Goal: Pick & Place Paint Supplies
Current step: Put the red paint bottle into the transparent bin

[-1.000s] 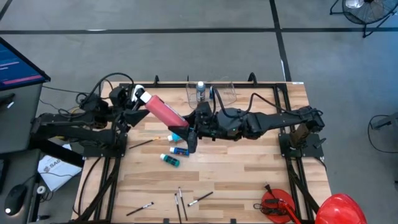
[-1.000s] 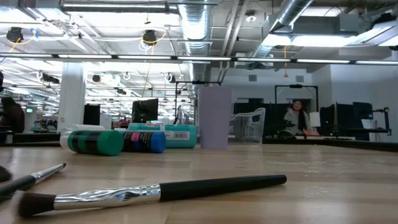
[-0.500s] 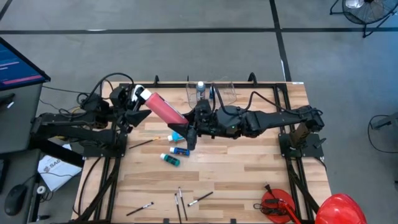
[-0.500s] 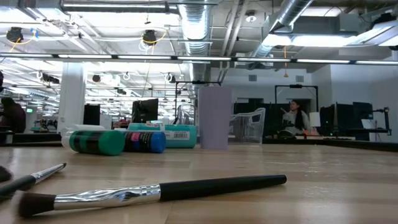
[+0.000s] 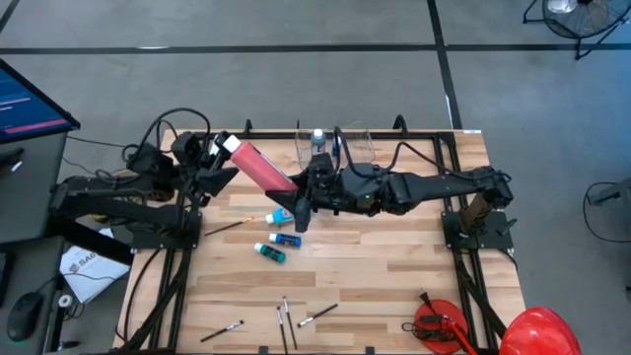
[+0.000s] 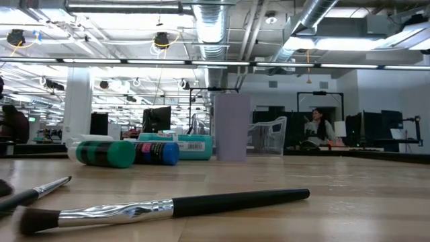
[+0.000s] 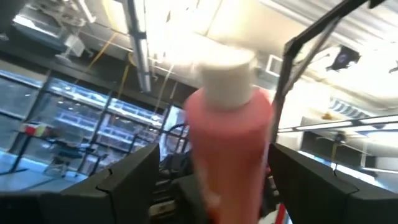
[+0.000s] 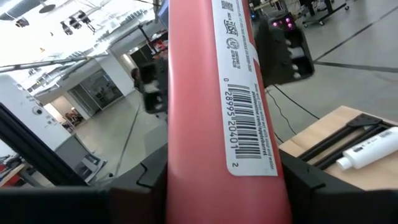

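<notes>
My left gripper grabs the red paint bottle by its end with the cap [image 5: 240, 153] next, to place it in the clear tub [image 5: 350, 143].
A red paint bottle [image 5: 259, 168] with a white cap [image 5: 230, 145] hangs in the air, slanting between both arms over the table's far left part. My right gripper [image 5: 299, 200] is shut on its bottom end. My left gripper [image 5: 219, 168] is open, with one finger on either side of the cap end [image 7: 227, 124]; whether they touch it I cannot tell. On the table lie a teal tube [image 5: 281, 215], a blue bottle [image 5: 286, 239] and a green bottle [image 5: 269, 252]. Thin brushes [image 5: 286, 316] lie near the front edge. My right gripper pinches the red bottle's lower body [image 8: 205, 186], near its bottom end, between the two fingers [image 8: 152, 180]. The bottle runs along the fingers, away from the wrist and toward the left arm. It is lifted clear of the table, tilted, with the cap end higher.
A clear tub [image 5: 340, 144] with a small bottle [image 5: 317, 141] in it stands at the far edge. A purple cup [image 6: 232, 128] shows in the low view behind the bottles [image 6: 104, 153], with a large brush [image 6: 168, 205] in front. One brush [image 5: 225, 227] lies at the left. Red objects [image 5: 439, 323] sit at the near right corner.
My right gripper has carried the red bottle a little toward the far edge and the left arm. The cap end now sits slightly farther in between my left gripper's fingers. The things on the table have kept still.
</notes>
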Action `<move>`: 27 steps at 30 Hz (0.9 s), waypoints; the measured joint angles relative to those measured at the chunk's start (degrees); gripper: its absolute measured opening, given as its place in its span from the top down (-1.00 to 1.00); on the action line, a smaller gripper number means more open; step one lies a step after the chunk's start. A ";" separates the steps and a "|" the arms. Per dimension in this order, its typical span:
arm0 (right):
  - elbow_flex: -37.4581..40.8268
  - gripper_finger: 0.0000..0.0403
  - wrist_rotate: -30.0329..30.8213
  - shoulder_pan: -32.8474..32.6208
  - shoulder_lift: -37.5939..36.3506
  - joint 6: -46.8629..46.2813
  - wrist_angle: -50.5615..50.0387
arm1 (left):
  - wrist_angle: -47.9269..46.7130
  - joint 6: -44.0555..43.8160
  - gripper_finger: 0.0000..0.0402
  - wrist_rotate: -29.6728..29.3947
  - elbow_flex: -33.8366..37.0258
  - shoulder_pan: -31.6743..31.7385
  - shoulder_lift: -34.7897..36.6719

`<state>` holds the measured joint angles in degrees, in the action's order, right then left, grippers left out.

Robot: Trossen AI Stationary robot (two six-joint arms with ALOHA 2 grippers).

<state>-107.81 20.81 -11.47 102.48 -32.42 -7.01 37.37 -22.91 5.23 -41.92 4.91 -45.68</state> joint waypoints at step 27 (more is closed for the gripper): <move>0.02 0.12 0.01 0.42 0.00 -0.13 -0.87 | 4.58 -3.24 -0.45 -0.19 -2.50 0.00 -4.43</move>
<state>-107.79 20.82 -11.05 102.48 -32.56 -7.88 41.95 -26.15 5.04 -44.42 4.91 -50.11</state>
